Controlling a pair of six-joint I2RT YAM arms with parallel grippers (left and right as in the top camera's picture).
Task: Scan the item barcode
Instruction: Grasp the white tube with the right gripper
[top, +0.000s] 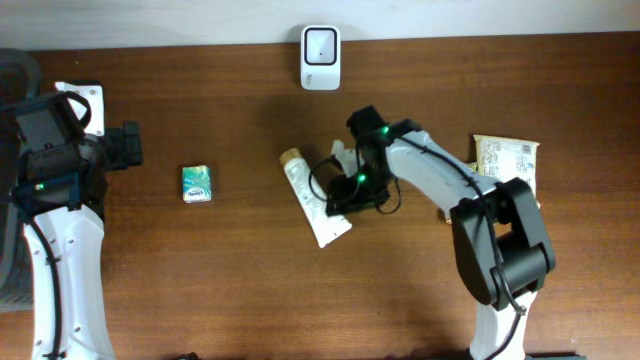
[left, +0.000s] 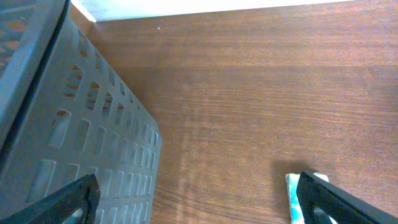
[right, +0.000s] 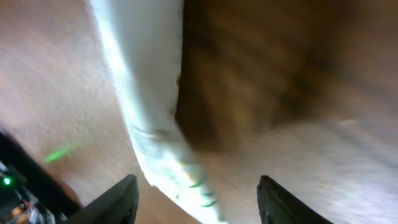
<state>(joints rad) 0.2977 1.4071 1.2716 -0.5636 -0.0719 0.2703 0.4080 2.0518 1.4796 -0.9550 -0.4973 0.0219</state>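
Observation:
Next, the right gripper grabs the white tube across its flat end (top: 330, 230), so the tube's body stays uncovered to present to the barcode scanner (top: 320, 45).
The item, a white tube (top: 312, 203) with a tan cap, lies flat at the table's middle, tilted. My right gripper (top: 345, 198) hovers just over its lower half. In the blurred right wrist view the tube (right: 152, 93) runs down between the spread fingers of my right gripper (right: 199, 202), and neither finger touches it. A white barcode scanner (top: 320, 45) stands at the far edge. My left gripper (top: 130, 146) is at the far left, open and empty; in its own view the left gripper (left: 199, 199) frames bare table. No barcode is readable.
A small teal packet (top: 197, 184) lies left of the tube and shows behind the right finger as a packet (left: 293, 198) in the left wrist view. A grey perforated basket (left: 74, 124) stands by the left arm. A yellow snack packet (top: 506, 160) lies at the right.

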